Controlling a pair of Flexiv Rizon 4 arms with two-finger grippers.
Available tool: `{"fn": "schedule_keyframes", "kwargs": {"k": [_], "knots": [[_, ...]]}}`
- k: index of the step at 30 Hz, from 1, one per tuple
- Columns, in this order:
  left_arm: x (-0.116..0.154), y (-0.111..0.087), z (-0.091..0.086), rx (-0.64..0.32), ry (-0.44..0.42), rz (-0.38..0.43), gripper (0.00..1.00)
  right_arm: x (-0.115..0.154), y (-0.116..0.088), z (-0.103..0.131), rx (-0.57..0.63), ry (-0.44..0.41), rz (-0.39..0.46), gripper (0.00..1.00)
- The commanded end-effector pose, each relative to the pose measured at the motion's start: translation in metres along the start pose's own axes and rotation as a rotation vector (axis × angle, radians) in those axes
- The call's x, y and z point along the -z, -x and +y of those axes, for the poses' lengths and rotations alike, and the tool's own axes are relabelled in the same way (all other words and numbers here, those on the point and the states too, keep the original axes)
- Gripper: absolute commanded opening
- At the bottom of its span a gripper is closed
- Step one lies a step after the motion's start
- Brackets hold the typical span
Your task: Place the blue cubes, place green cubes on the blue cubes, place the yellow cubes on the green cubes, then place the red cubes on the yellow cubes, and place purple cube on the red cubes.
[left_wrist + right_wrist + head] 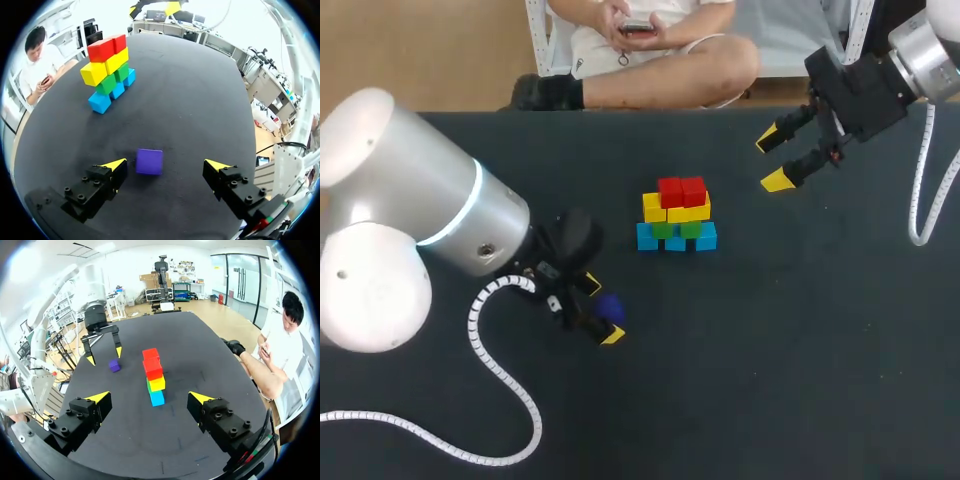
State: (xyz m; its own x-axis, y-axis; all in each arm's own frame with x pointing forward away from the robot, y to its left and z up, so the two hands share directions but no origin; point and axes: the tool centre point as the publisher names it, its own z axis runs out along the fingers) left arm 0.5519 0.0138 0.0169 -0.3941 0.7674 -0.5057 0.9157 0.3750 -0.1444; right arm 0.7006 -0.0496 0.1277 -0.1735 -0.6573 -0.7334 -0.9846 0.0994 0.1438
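The left gripper takes hold of the purple cube [609,306] by its two opposite sides next, to set it on the red cubes.
A stack of cubes [676,214] stands mid-table: blue at the bottom, then green, yellow, and two red cubes [682,190] on top. The purple cube [609,306] lies on the table to the stack's front left. My left gripper [602,310] is open and low around it, fingers on either side and not touching. In the left wrist view the purple cube [149,161] sits between the fingers of the left gripper [166,165], with the stack [107,67] farther ahead. My right gripper [775,160] hangs open and empty above the table, right of and behind the stack [154,374].
The dark table [800,350] has bare surface in front of and to the right of the stack. A white cable [490,370] trails from my left arm over the front left of the table.
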Motion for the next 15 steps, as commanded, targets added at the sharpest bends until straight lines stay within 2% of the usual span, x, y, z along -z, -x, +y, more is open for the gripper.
{"fn": "schedule_keyframes", "kwargs": {"k": [1, 15], "knots": [[-0.0058, -0.0022, 0.0062, -0.003, -0.017, -0.008, 1.00, 0.0001, -0.0001, 0.0004, 0.000, -0.001, -0.001, 1.00], [-0.0124, -0.0003, 0.0114, -0.023, -0.031, 0.005, 1.00, 0.0001, -0.0001, 0.0004, 0.000, -0.001, -0.001, 1.00]]}}
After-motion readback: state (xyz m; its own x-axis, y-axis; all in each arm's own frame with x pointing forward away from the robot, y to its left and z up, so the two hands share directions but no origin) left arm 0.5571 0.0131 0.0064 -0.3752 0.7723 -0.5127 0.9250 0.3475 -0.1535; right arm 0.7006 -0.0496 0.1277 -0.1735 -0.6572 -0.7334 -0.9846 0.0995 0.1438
